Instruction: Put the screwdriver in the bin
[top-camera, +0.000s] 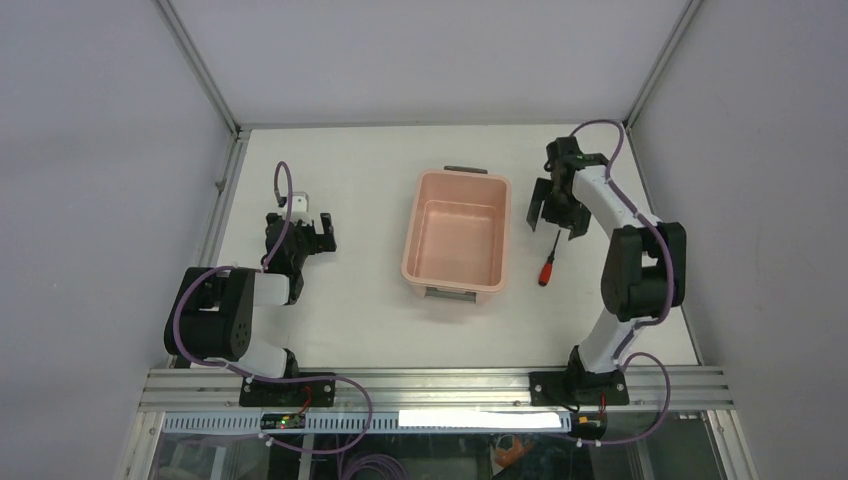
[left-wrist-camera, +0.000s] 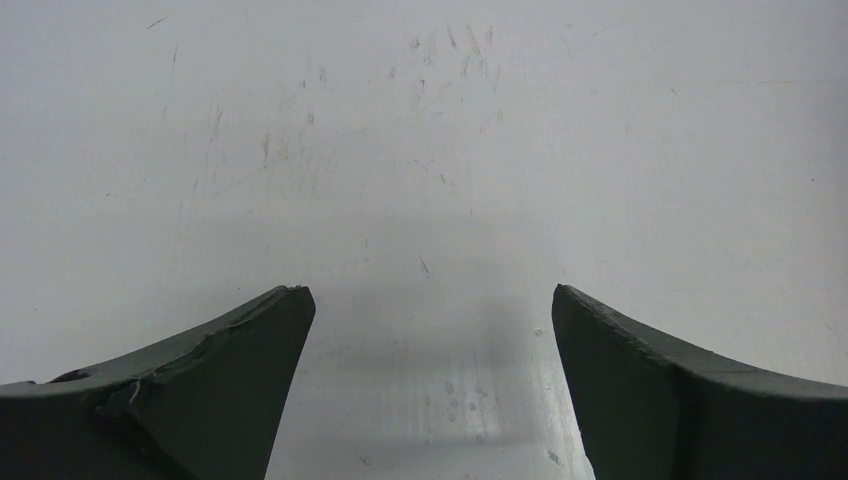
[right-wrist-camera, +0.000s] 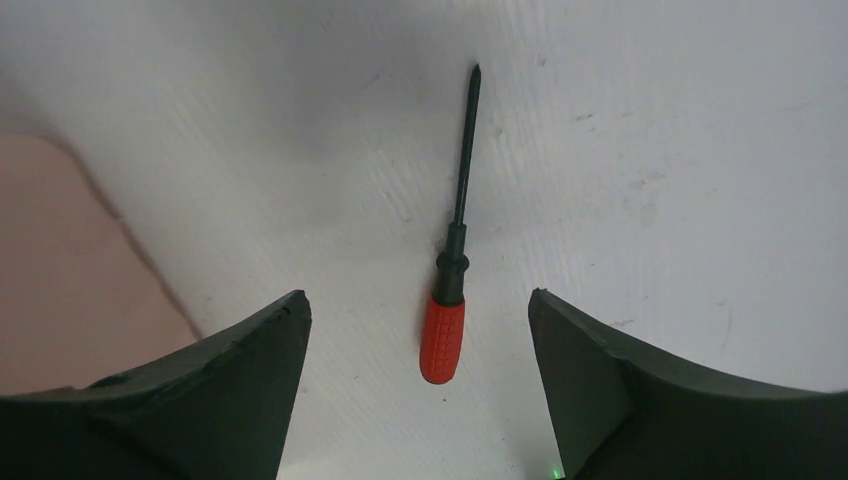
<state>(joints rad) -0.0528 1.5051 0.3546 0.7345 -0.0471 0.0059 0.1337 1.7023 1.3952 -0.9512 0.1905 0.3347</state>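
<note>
My right gripper's open fingers are apart from the red handle (top-camera: 545, 273) (right-wrist-camera: 442, 339), so the screwdriver would stay flat on the tabletop if I lifted my right gripper now.
The screwdriver (top-camera: 546, 268), with a red handle and a thin dark shaft, lies flat on the white table just right of the bin (top-camera: 412, 240), a pale pink tub that is empty. My right gripper (top-camera: 556, 213) is open and hovers over the shaft end, apart from it. In the right wrist view the screwdriver (right-wrist-camera: 443, 338) lies between and beyond the open fingers of the right gripper (right-wrist-camera: 416, 295), handle nearest, and the bin's edge (right-wrist-camera: 60, 260) shows at the left. My left gripper (top-camera: 312, 236) is open and empty left of the bin; its wrist view (left-wrist-camera: 432, 290) shows only bare table.
Grey walls and aluminium posts (top-camera: 205, 70) close the table at the back and both sides. A metal rail (top-camera: 430, 385) runs along the near edge by the arm bases. The bin's dark handles (top-camera: 465, 170) stick out at its short ends.
</note>
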